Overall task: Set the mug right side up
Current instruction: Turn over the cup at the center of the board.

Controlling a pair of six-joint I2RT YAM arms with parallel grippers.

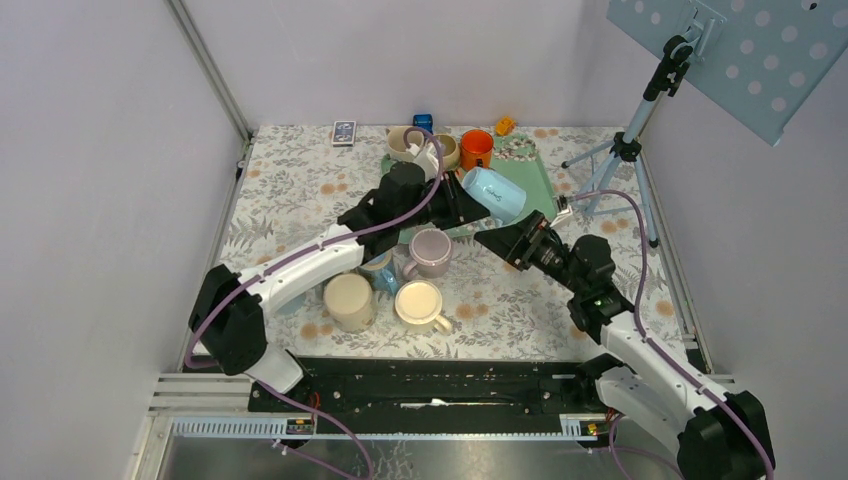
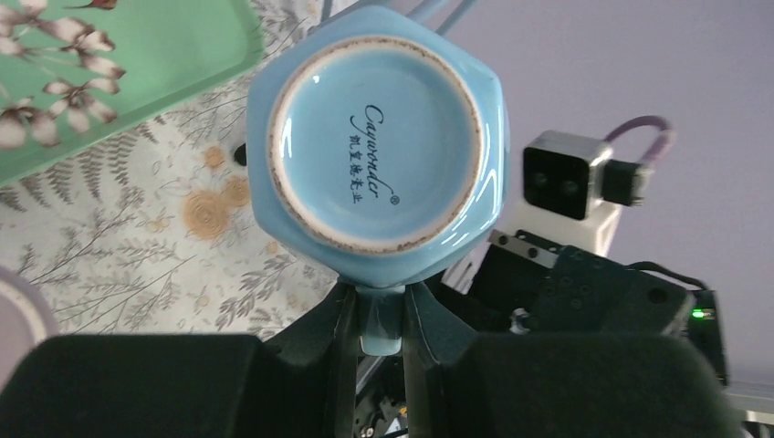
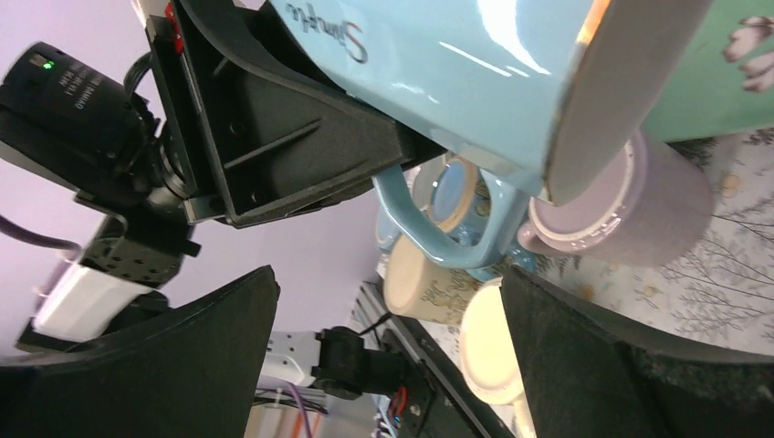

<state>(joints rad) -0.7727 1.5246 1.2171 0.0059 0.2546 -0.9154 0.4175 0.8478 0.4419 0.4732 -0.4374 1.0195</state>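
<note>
The right gripper grabs the light blue mug's handle (image 1: 498, 223) (image 3: 491, 234) from the side of the mug's rim next, to set the mug upright.
A light blue mug (image 1: 495, 193) hangs in the air above the table, lying on its side. My left gripper (image 1: 462, 203) is shut on its handle. In the left wrist view the handle (image 2: 381, 321) sits between my fingers and the mug's underside (image 2: 374, 146) with its printed mark faces the camera. My right gripper (image 1: 497, 240) is open and empty just below and right of the mug. In the right wrist view the mug's body (image 3: 475, 64) and rim fill the top, and its handle (image 3: 429, 228) hangs above my open fingers.
On the flowered cloth stand a lilac mug (image 1: 430, 251), a cream mug (image 1: 420, 304), a beige mug (image 1: 349, 301) and a blue mug under the left arm. A green tray (image 1: 535, 175), an orange mug (image 1: 476, 148) and others sit at the back. A tripod (image 1: 615, 160) stands right.
</note>
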